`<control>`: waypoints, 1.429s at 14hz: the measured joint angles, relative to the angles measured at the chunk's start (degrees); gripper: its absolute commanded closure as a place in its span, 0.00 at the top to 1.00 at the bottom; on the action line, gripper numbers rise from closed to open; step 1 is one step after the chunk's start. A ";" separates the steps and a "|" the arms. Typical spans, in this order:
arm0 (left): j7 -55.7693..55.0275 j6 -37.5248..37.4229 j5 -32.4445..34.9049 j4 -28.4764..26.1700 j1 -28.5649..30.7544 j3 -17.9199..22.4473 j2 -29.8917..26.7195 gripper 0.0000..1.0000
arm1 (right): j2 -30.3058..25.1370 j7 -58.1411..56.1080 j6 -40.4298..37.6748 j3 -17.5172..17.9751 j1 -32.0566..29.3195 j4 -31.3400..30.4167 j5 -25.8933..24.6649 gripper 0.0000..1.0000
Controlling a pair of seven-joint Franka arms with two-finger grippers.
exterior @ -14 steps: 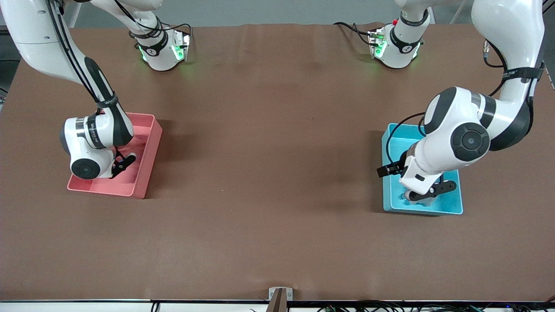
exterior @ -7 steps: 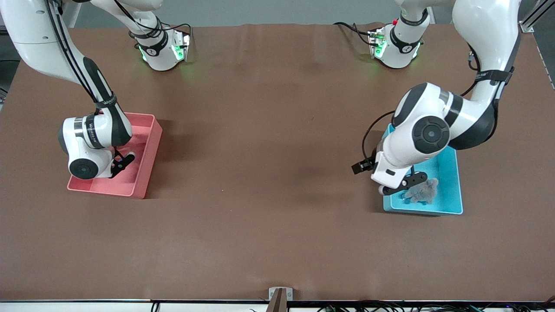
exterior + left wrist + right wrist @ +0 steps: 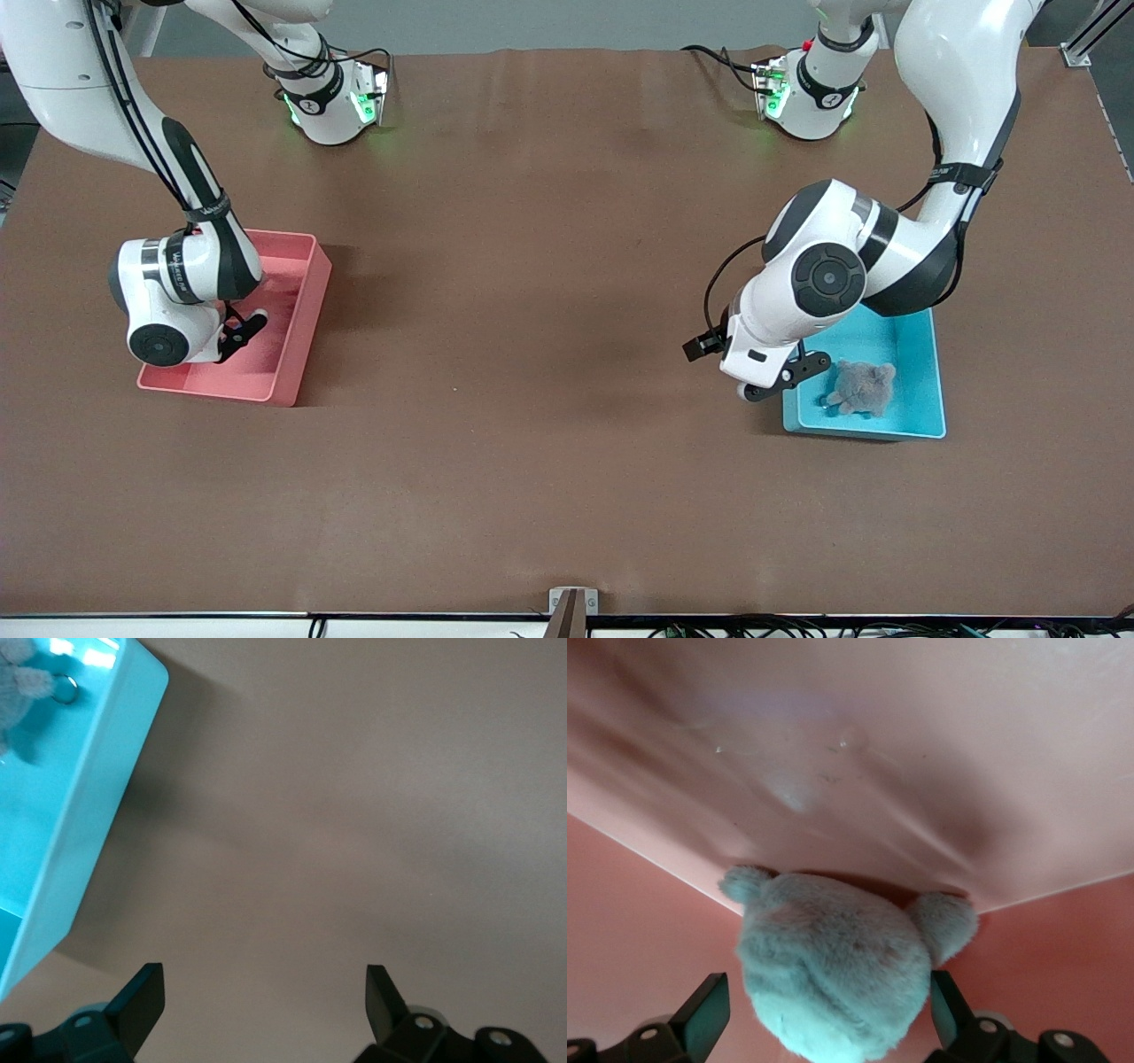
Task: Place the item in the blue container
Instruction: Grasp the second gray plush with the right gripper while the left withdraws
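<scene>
My right gripper has its fingers around the blue-grey plush toy's sides down in the pink bin point(image 3: 301, 301) point(image 3: 1054, 939), so it should close. Closing now would hold the toy.
The blue container point(image 3: 912, 354) sits at the left arm's end of the table, and its wall also shows in the left wrist view point(image 3: 80, 815). A grey plush toy point(image 3: 859, 388) lies inside it point(image 3: 16, 682). My left gripper point(image 3: 784, 374) hangs open and empty over bare table just beside the container's wall point(image 3: 264, 1001). My right gripper point(image 3: 237, 335) is down in the pink bin point(image 3: 301, 301). It is open, with a blue-grey plush toy point(image 3: 833, 966) between its fingers point(image 3: 707, 1014).
The pink bin stands at the right arm's end of the table, and its inner wall point(image 3: 921, 771) rises close by the plush. Brown table point(image 3: 549, 310) stretches between the two bins. A small metal bracket point(image 3: 572, 602) sits at the table's front edge.
My left arm has swung off the blue container toward the table's middle, uncovering the grey plush toy lying in it. My right gripper has shifted slightly within the pink bin.
</scene>
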 measured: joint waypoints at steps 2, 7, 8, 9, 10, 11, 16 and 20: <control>-1.97 1.34 0.00 0.01 -0.47 0.00 0.65 1.00 | 0.00 -0.07 0.00 0.00 -0.02 0.00 0.00 0.95; -3.88 2.68 0.00 0.02 -1.74 0.00 1.76 1.00 | 0.00 -0.22 -0.01 -0.02 -0.03 0.00 0.00 0.60; -3.93 2.71 0.00 0.03 -1.85 0.00 1.79 1.00 | 0.00 -0.52 -0.01 -0.02 -0.03 0.00 0.00 0.50; -3.94 2.71 0.00 0.03 -1.88 0.00 1.80 1.00 | 0.00 -0.90 -0.01 -0.02 -0.03 0.00 0.00 0.40; -3.94 2.72 0.00 0.04 -1.88 0.01 1.81 1.00 | 0.00 -1.30 -0.01 -0.02 -0.03 0.00 0.00 0.29; -3.94 2.73 0.00 0.06 -1.88 0.04 1.81 1.00 | 0.00 -1.48 -0.05 -0.02 -0.03 0.01 0.00 0.18; -3.94 2.82 0.00 1.18 -1.54 0.28 1.83 1.00 | 0.00 -1.57 -0.36 -0.02 -0.03 0.41 0.00 0.00; -3.94 2.82 0.00 1.32 -1.43 0.31 1.83 1.00 | 0.01 -1.54 -2.75 0.00 -0.03 2.01 1.02 0.00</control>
